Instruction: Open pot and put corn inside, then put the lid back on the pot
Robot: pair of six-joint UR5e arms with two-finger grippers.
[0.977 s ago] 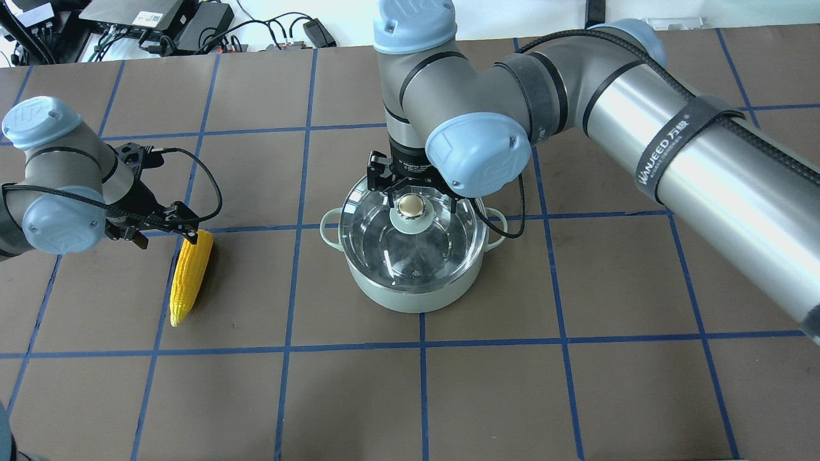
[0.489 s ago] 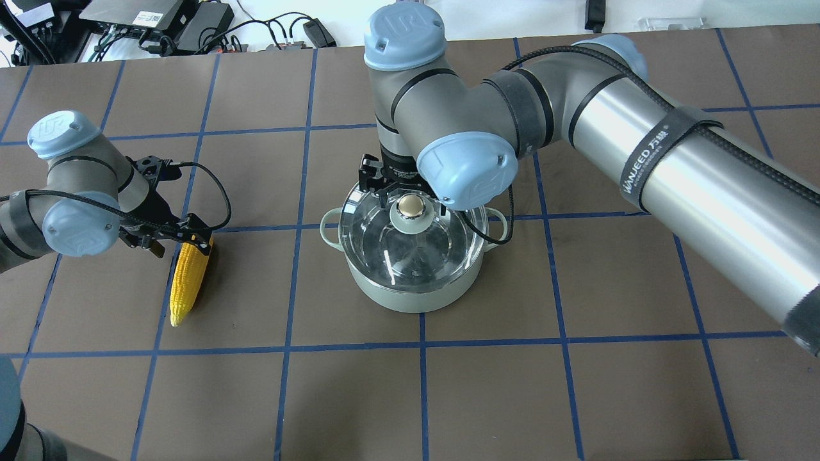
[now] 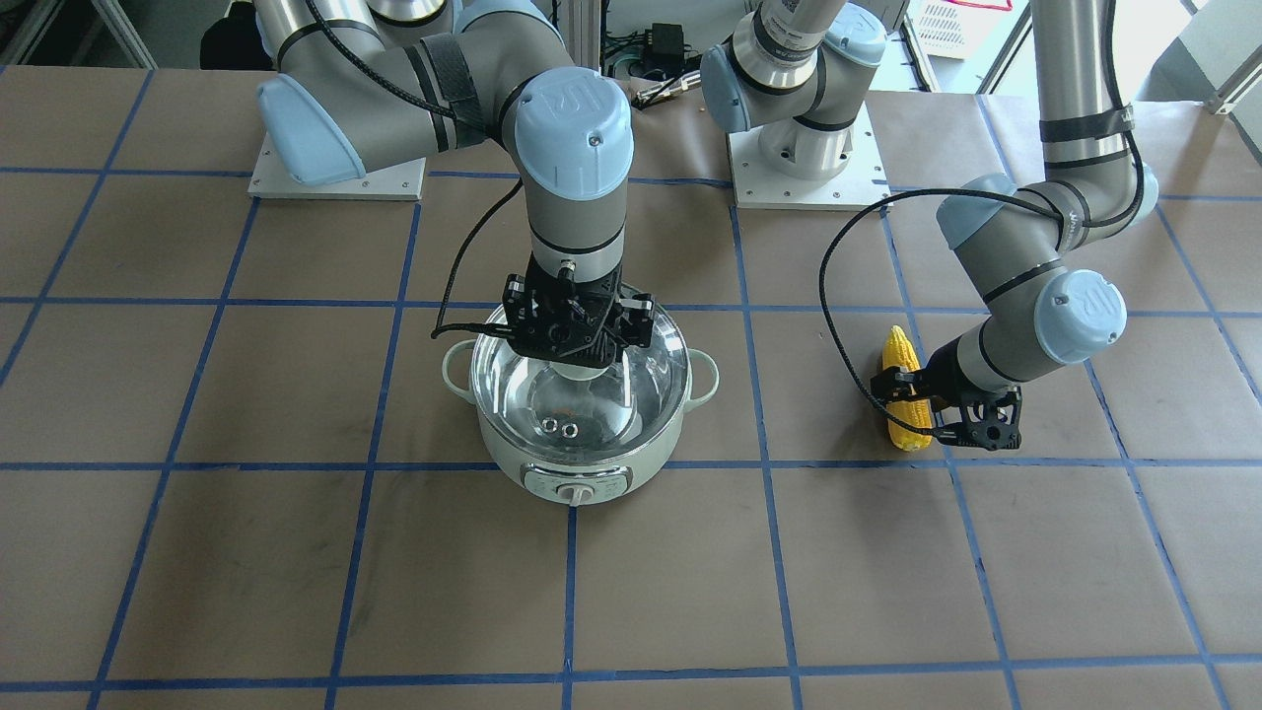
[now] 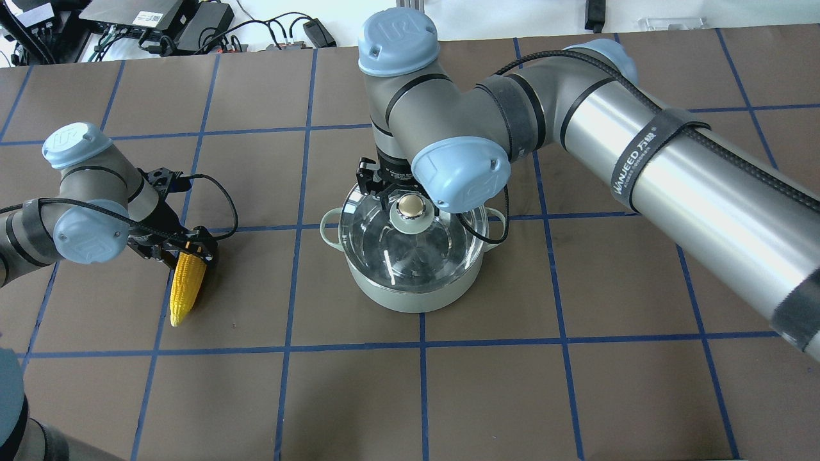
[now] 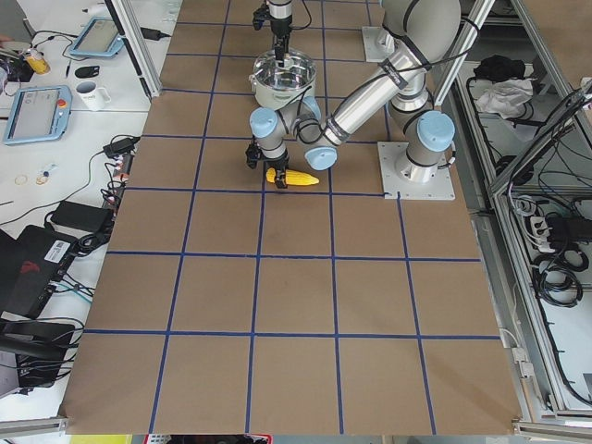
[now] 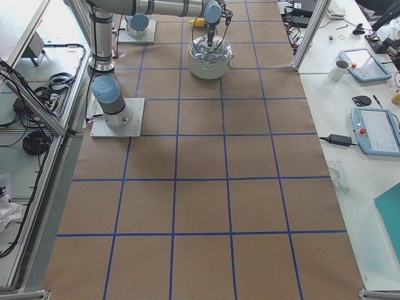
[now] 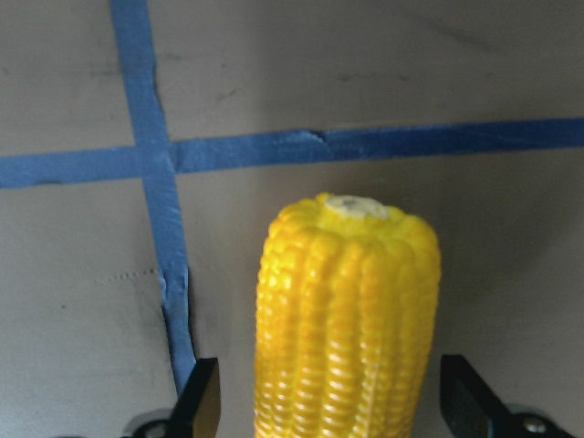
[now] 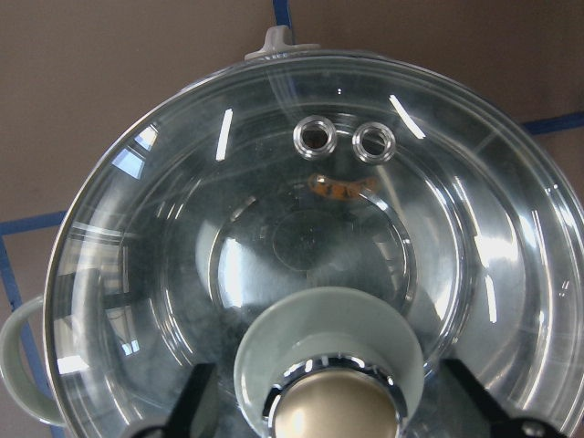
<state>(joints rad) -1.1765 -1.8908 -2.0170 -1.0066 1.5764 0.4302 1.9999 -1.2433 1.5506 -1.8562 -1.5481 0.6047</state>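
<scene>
The glass lid spreads wider than the right gripper's open fingers, so the robot's right gripper should next grab the lid by its narrow gold knob to open the pot.
The pale green pot stands mid-table with the glass lid on it. My right gripper hangs over the lid, open, with a finger on each side of the gold knob and a gap to each. The wrist view shows the lid's two vent rings. The yellow corn lies on the table to the pot's left. My left gripper is open and low over the corn's thick end. Its fingers straddle the cob without touching it.
Blue tape lines divide the brown table into squares. Cables and black electronics lie along the far edge. The two arm bases stand behind the pot. The right arm's long link spans the table's right half.
My left gripper has moved down and along the cob, from beside the thick end to straddling it. My right gripper has shifted slightly left and settled around the knob. Pot, lid and corn have not moved.
</scene>
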